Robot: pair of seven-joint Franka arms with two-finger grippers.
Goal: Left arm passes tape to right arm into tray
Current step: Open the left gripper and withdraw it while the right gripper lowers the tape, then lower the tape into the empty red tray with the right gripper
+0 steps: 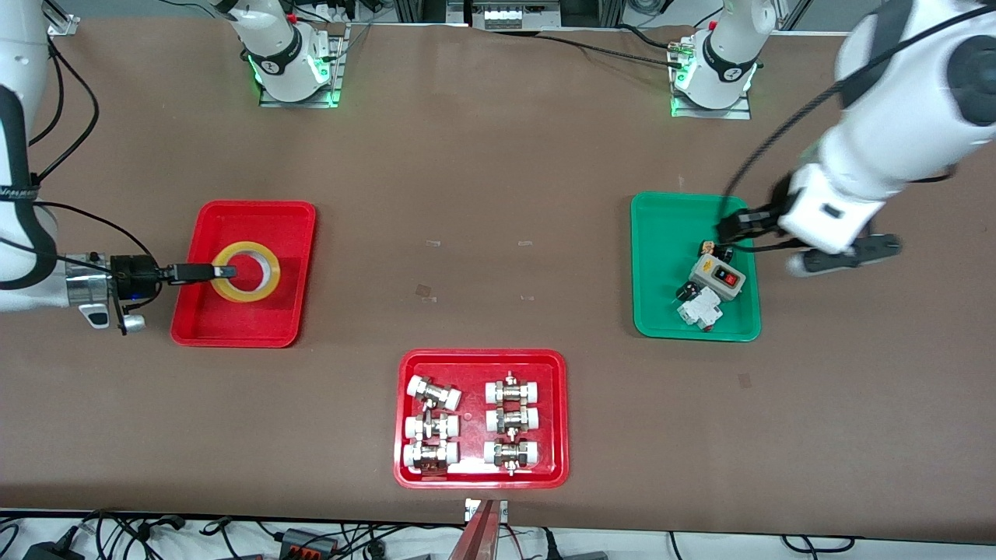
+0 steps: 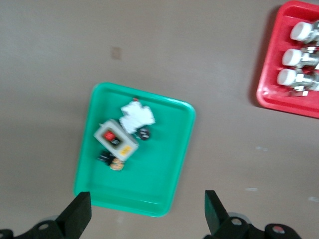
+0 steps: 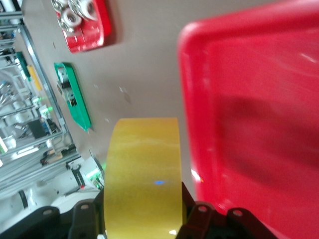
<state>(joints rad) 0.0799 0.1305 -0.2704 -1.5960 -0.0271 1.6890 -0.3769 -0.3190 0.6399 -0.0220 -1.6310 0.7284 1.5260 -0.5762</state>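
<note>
My right gripper must hold the tape until it's lower; the tape's lower edge point(image 3: 177, 174) is above the red tray's bottom.
The yellow tape point(image 1: 247, 289) has a white inner core and sits within the outline of the red tray point(image 1: 257, 210) at the right arm's end of the table. My right gripper point(image 1: 224, 272) reaches in level from that end and is shut on the roll's wall. In the right wrist view the tape point(image 3: 144, 164) fills the gap between the jaws of my right gripper point(image 3: 143, 211), beside the tray point(image 3: 259, 99). I cannot tell whether the roll touches the tray floor. My left gripper point(image 1: 790, 241) is open and empty over the green tray's edge, as the left wrist view point(image 2: 144, 219) shows.
The green tray point(image 1: 661, 264) holds a switch box point(image 1: 717, 275) and small electrical parts; it also shows in the left wrist view point(image 2: 149, 184). A wider red tray point(image 1: 482, 358) with several pipe fittings point(image 1: 432, 426) lies nearest the front camera.
</note>
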